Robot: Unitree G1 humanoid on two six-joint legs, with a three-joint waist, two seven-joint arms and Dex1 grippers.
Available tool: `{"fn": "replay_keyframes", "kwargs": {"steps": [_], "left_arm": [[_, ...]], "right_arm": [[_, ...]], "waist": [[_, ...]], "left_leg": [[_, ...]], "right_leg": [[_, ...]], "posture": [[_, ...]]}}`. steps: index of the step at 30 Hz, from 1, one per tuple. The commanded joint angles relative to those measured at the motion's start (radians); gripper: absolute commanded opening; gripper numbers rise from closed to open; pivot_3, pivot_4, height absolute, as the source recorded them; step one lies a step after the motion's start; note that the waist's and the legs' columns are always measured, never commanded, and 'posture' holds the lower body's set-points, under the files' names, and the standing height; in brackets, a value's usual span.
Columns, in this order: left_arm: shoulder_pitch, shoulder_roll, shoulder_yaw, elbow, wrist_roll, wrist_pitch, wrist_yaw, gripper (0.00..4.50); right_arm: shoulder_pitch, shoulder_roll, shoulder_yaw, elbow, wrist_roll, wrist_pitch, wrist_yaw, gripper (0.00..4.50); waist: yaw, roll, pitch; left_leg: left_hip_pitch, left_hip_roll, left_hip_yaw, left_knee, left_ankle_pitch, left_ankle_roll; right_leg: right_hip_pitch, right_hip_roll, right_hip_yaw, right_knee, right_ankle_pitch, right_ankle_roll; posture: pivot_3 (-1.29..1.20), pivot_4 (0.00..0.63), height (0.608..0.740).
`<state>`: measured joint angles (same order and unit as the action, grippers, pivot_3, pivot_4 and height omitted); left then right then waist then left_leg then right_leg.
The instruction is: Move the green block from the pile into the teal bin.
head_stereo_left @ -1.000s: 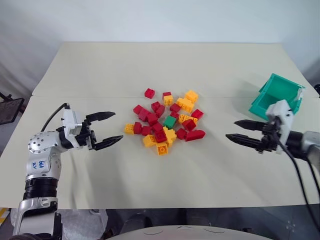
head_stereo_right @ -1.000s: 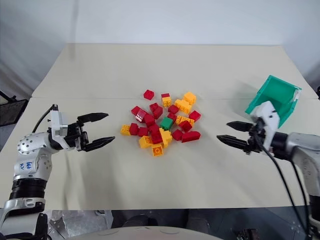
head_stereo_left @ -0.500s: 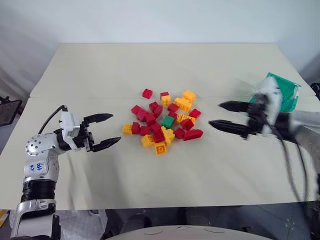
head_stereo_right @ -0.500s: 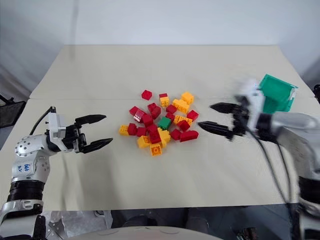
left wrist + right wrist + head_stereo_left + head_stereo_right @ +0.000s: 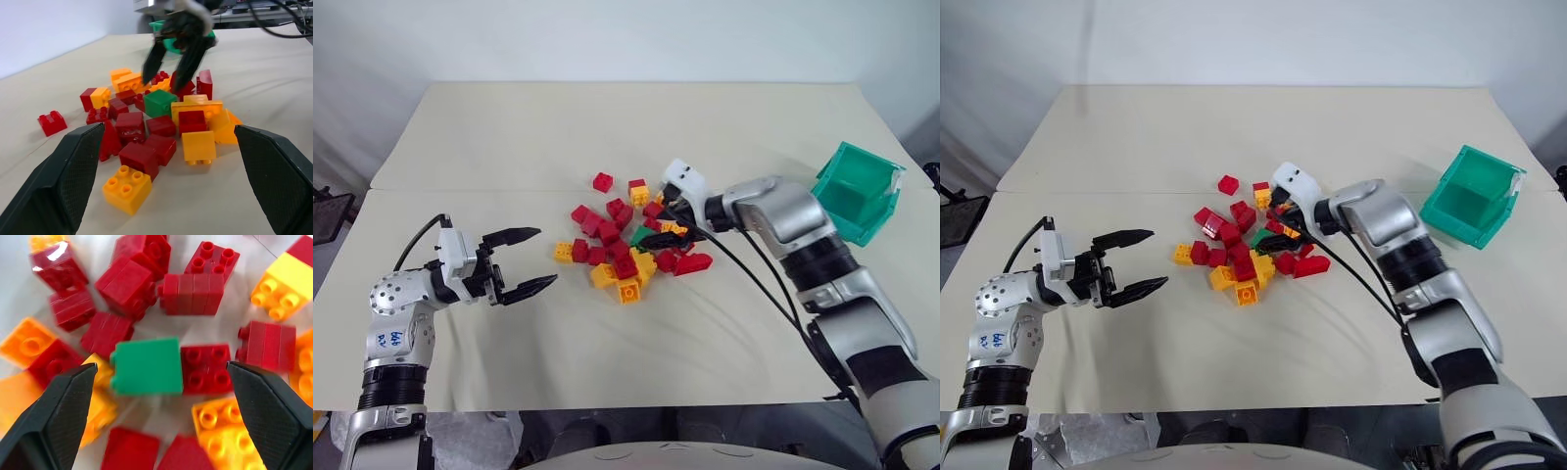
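Note:
My fingertips are still above the green block's top (image 5: 640, 234) (image 5: 146, 364), so it is too early to close. My right gripper should move about 5 cm across toward the green block and lower about 2 cm first, then close on the block.
The green block (image 5: 146, 366) lies in the middle of the pile (image 5: 631, 235) of red and yellow-orange bricks, with red bricks against it. My right gripper (image 5: 164, 83) hangs open above the bricks just beside the green block (image 5: 159, 102), pointing down toward it, with nothing held. Over bare table to the left of the pile, my left gripper (image 5: 546, 257) is open and empty, pointing toward the bricks. The teal bin (image 5: 876, 168) stands tilted at the table's right edge, with its open side turned up and toward the pile.
The cream table (image 5: 607, 137) has bare room behind and in front of the pile. A seam (image 5: 470, 188) runs across it. My right arm's cable (image 5: 759, 279) trails over the table between the pile and the bin.
My right arm has swung from beside the teal bin leftward to over the pile, with its gripper still open. The left gripper has stayed in place.

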<state>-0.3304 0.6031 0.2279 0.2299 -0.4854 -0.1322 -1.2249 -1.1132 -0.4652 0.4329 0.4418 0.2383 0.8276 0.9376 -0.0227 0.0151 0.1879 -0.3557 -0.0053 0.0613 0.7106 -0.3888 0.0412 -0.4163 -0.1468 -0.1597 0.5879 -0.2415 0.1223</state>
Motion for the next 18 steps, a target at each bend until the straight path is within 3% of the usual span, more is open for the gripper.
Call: {"fn": "replay_keyframes", "kwargs": {"steps": [1, 8, 18], "left_arm": [[0.022, -0.001, 0.019, -0.059, -0.025, -0.002, 0.015, 4.50], [0.061, -0.009, 0.021, -0.105, -0.032, 0.004, 0.040, 4.50], [0.070, -0.016, 0.015, -0.116, -0.036, 0.006, 0.055, 4.50]], "right_arm": [[-0.024, 0.026, 0.019, 0.055, -0.064, -0.055, 0.022, 4.43], [-0.017, 0.049, 0.064, 0.057, -0.150, -0.074, 0.083, 4.43], [0.034, 0.029, 0.081, -0.141, -0.163, 0.028, 0.167, 4.43]], "waist": [[-0.003, 0.000, 0.000], [-0.007, 0.000, 0.000], [-0.006, 0.000, 0.000]], "left_leg": [[0.000, -0.001, 0.000, 0.000, 0.000, 0.000], [0.001, 0.000, 0.000, 0.000, 0.000, 0.000], [0.001, 0.000, 0.000, 0.000, 0.000, -0.001]], "right_leg": [[0.000, 0.000, 0.000, 0.000, 0.000, 0.000], [0.000, 0.000, 0.001, 0.001, 0.000, 0.000], [0.001, 0.000, 0.001, 0.001, 0.000, 0.000]], "posture": [[0.00, 0.150, 0.740], [0.00, 0.150, 0.740], [0.00, 0.150, 0.740]]}}
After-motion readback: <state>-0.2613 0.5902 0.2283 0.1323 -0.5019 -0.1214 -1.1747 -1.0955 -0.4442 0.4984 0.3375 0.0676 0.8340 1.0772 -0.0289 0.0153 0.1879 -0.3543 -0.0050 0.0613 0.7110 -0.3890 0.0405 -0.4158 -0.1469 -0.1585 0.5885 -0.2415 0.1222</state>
